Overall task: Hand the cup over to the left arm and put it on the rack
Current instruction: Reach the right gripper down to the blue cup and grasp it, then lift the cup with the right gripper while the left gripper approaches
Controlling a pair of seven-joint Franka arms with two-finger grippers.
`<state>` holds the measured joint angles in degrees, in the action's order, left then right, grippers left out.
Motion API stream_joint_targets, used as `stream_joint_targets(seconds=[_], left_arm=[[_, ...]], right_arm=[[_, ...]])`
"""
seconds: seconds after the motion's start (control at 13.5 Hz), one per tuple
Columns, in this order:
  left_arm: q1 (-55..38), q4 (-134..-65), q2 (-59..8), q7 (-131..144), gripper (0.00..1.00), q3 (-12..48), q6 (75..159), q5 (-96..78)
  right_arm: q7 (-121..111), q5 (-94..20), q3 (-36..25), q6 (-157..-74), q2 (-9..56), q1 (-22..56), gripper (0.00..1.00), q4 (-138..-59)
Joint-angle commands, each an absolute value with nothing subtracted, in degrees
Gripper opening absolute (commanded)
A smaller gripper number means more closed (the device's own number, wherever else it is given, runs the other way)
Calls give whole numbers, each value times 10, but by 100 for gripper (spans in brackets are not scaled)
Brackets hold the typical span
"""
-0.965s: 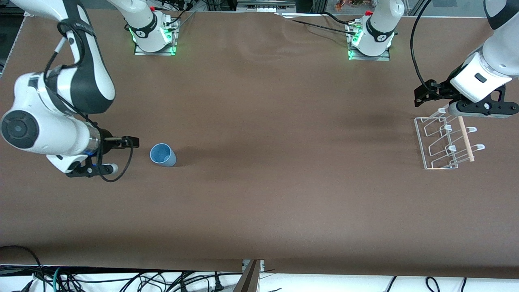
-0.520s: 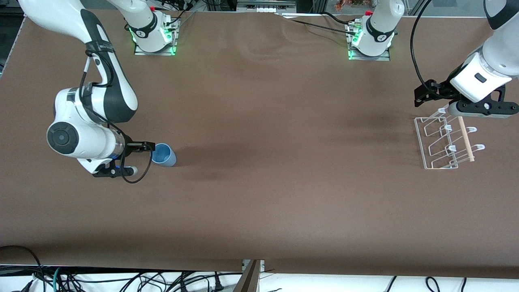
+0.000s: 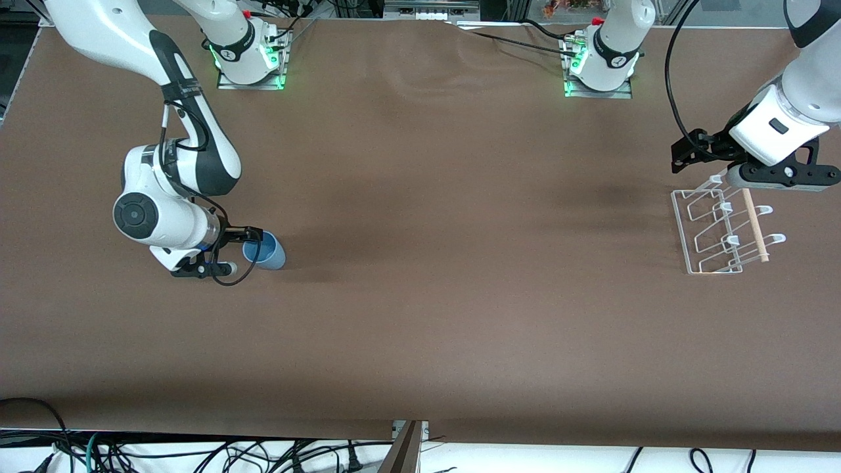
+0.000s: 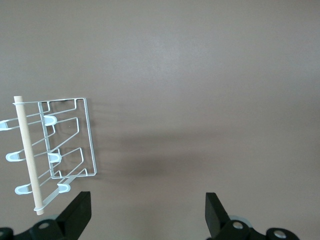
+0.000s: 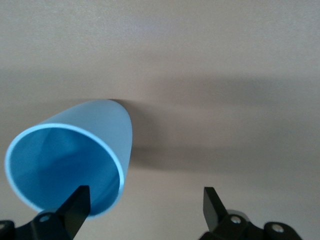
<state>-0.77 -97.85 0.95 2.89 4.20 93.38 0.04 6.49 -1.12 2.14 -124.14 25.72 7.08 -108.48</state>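
Observation:
My right gripper takes hold of the cup by its rim [image 5: 104, 143] next, to pass the cup to my left arm for the rack.
The light-blue cup [image 3: 265, 252] stands upright on the brown table toward the right arm's end. In the right wrist view the cup [image 5: 75, 160] fills one side, mouth toward the camera. My right gripper [image 3: 242, 251] is open right beside the cup, with one finger [image 5: 76, 206] over the cup's rim and the other finger clear of it. The white wire rack [image 3: 723, 231] with its wooden dowel [image 3: 755, 225] sits at the left arm's end and shows in the left wrist view [image 4: 55, 150]. My left gripper [image 4: 147, 215] is open and empty, waiting above the rack's farther end.
The two arm bases [image 3: 248, 56] [image 3: 601, 62] stand along the farther edge of the table. Cables lie off the nearer table edge [image 3: 407, 430].
My right arm has swung toward the cup, and its open gripper has come from a gap away to right at the cup's rim. The cup, rack and left arm have not moved.

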Motion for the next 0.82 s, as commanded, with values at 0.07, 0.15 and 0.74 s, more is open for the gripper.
stream_joint_targets(seconds=[0.07, 0.15, 0.74], left_arm=[[-4, -979, 18, 15, 100, 45, 925, 4], [-4, -979, 18, 15, 100, 45, 925, 4], [-4, -979, 17, 15, 100, 44, 925, 3]], right_arm=[[69, -18, 24, -1293, 236, 68, 99, -1126], [69, -18, 24, -1300, 236, 68, 98, -1126], [99, -18, 25, -1317, 243, 68, 0, -1121]])
